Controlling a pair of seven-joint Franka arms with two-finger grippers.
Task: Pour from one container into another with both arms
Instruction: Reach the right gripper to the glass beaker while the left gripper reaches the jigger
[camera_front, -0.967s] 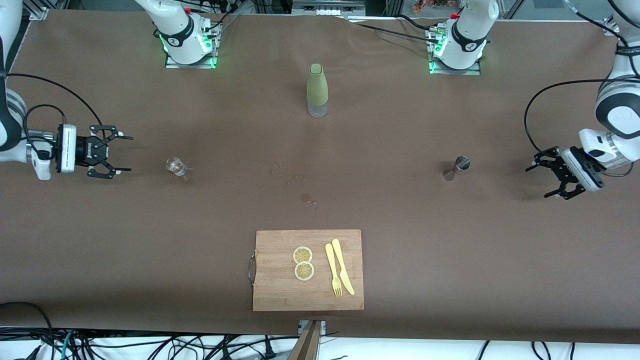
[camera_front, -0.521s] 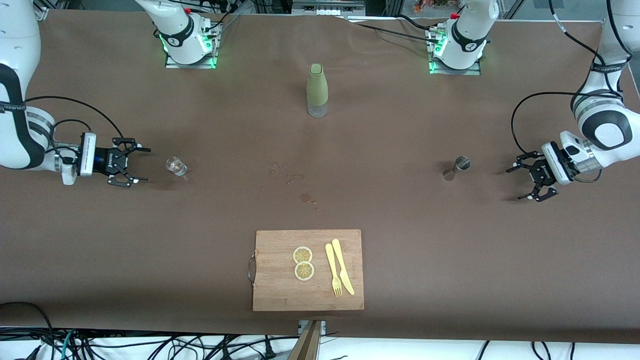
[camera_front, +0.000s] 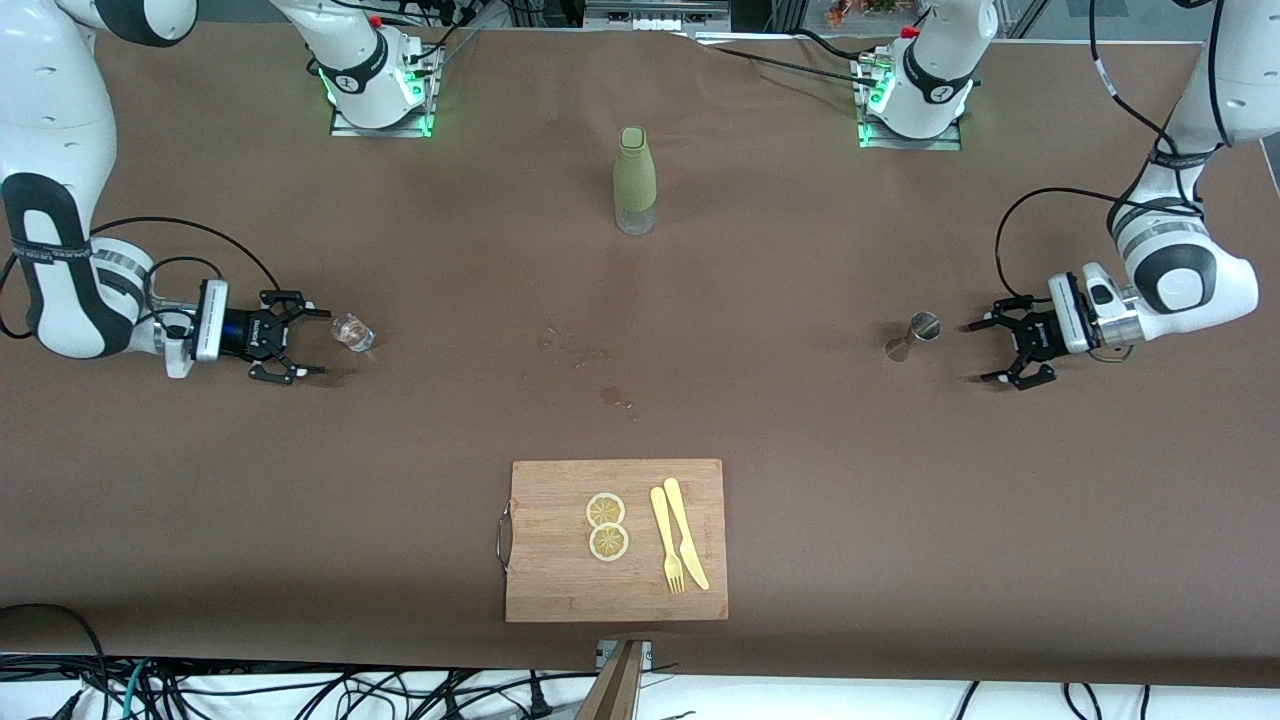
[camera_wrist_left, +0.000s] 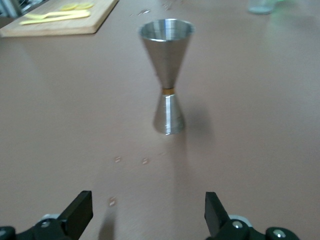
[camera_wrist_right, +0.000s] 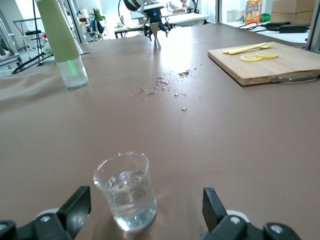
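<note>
My right gripper reaches the glass and grabs its side (camera_wrist_right: 132, 204) next, leaving the small clear glass's open rim (camera_wrist_right: 121, 170) free for pouring between containers.
A small clear glass (camera_front: 352, 332) with clear liquid stands on the brown table toward the right arm's end. My right gripper (camera_front: 318, 342) is low beside it and open. In the right wrist view the glass (camera_wrist_right: 127, 192) sits just ahead of that gripper (camera_wrist_right: 146, 207), untouched. A steel jigger (camera_front: 912, 335) stands upright toward the left arm's end. My left gripper (camera_front: 978, 353) is low and open, a short way from it. In the left wrist view the jigger (camera_wrist_left: 166, 80) stands well ahead of the left gripper (camera_wrist_left: 147, 212), with bare table between the fingers.
A green-sleeved bottle (camera_front: 635, 180) stands mid-table near the arm bases. A wooden cutting board (camera_front: 560, 590) with two lemon slices (camera_front: 606, 526), a yellow fork (camera_front: 666, 540) and knife (camera_front: 686, 532) lies near the front edge. Spilled drops (camera_front: 580, 352) mark the table's middle.
Both arms have come down and inward along the table. The right gripper has closed in on the glass, the left on the jigger. Both grippers stayed open.
</note>
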